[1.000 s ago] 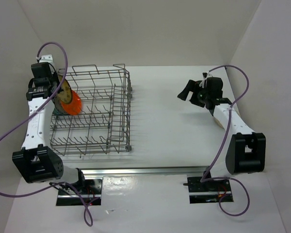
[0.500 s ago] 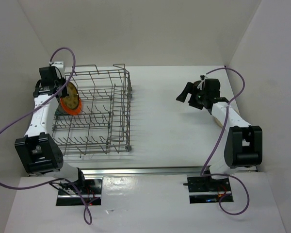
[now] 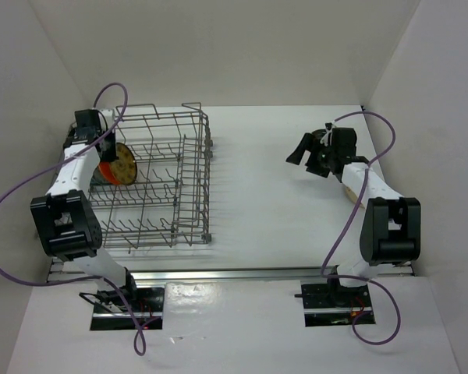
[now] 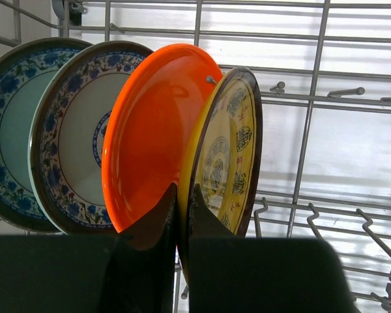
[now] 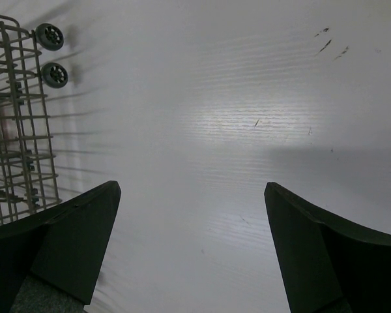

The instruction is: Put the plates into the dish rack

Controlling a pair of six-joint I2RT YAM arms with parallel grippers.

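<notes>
Rack wires stand on either side of the yellow-brown plate's edge, so the plate would rest upright. It is time for my left gripper to open.
The grey wire dish rack (image 3: 164, 183) stands at the left of the table. In the left wrist view two blue-green patterned plates (image 4: 19, 130) (image 4: 75, 137), the plain orange plate (image 4: 150, 130) and the yellow-brown patterned plate (image 4: 231, 143) stand upright side by side among the rack's wires (image 4: 313, 98). My left gripper (image 4: 182, 208) is shut on the lower rim of the yellow-brown plate (image 3: 125, 162), at the rack's far left (image 3: 101, 148). My right gripper (image 3: 300, 148) (image 5: 192, 195) is open and empty above bare table. The cream plates are mostly hidden.
A cream edge (image 3: 348, 189) shows under the right forearm on the table. The rack's corner and its two small wheels (image 5: 50, 36) show at the left of the right wrist view. White walls enclose the table on three sides.
My left gripper has lowered the yellow-brown plate into the rack, and it now stands upright beside the orange plate. The right arm has barely moved.
</notes>
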